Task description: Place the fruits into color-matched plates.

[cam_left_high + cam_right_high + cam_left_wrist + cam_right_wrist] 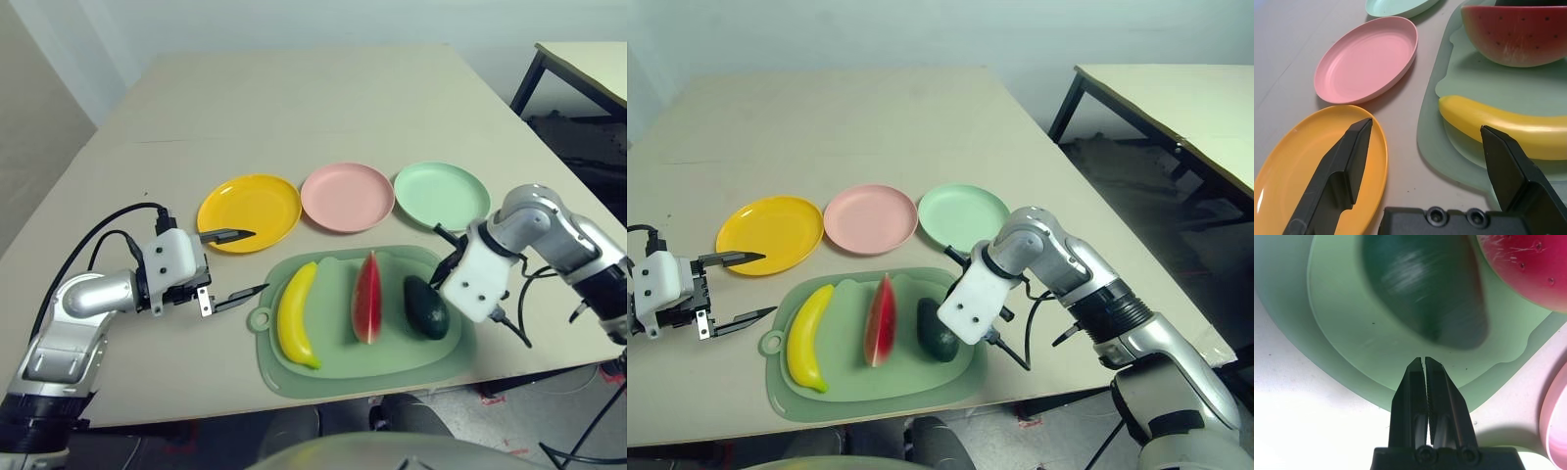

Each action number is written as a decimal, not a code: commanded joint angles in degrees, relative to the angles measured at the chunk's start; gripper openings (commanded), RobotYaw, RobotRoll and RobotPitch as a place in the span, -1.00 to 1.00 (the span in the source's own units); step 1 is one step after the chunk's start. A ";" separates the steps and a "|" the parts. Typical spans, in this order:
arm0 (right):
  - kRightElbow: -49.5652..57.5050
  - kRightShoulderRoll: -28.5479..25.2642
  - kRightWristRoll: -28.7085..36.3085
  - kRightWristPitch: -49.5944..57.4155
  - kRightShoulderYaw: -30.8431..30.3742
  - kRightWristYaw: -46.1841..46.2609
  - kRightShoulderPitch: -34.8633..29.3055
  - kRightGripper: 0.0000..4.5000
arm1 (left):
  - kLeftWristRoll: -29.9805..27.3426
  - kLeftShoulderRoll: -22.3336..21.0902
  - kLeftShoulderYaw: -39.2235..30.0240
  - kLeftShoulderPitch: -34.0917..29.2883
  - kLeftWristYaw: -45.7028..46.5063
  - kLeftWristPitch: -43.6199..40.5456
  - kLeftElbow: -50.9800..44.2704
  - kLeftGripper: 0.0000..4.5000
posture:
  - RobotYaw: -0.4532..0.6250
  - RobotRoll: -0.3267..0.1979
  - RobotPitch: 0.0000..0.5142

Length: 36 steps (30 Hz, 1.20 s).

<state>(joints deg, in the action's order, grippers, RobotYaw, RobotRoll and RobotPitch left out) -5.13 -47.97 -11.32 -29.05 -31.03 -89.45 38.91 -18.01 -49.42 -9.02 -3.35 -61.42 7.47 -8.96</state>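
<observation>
I need to open my right gripper again, because it is closed short of the avocado. I need to move it toward the watermelon wedge (367, 297), then close it on the avocado's middle (425, 307).
On the green mat (338, 364) near the table's front, a yellow banana (297, 313), a red watermelon wedge (367, 297) and a dark green avocado (427, 306) lie side by side. Behind the mat stand the yellow plate (250, 211), pink plate (347, 196) and mint green plate (441, 194), all bare. My left gripper (245, 262) is open, low over the table between the yellow plate and the banana. In the right wrist view my right gripper (1423, 360) is shut on nothing, its tips just off one end of the avocado (1425, 289), above the mat.
The mat's ring tab (260, 320) points toward my left gripper. The table's right edge runs close behind my right arm, and a second table (588, 59) stands beyond it. Bare tabletop stretches behind the plates.
</observation>
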 commanded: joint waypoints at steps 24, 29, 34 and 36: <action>10.02 -1.07 9.92 0.97 -0.72 -3.05 5.42 0.98 | 1.40 0.09 1.29 1.64 -0.30 0.64 1.15 1.00 | -0.01 0.25 -0.92; 10.91 -0.57 9.86 0.76 -1.34 -3.05 4.67 0.98 | 1.46 0.01 1.39 1.84 -0.45 0.74 1.45 1.00 | -0.01 0.25 -0.91; 9.46 1.00 8.29 -0.35 -2.03 -2.85 3.96 0.98 | 1.48 -0.06 1.29 1.68 -0.40 0.80 1.36 1.00 | -0.01 0.25 -0.90; 7.91 1.74 7.32 -1.26 -2.64 -2.44 3.84 0.98 | 1.49 -0.14 1.19 1.62 -0.36 0.77 1.28 1.00 | 0.00 0.25 -0.90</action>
<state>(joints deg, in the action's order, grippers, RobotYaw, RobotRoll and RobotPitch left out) 3.64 -46.57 -2.96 -29.54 -32.68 -91.82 43.35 -17.19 -49.38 -8.15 -1.65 -61.52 7.86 -8.18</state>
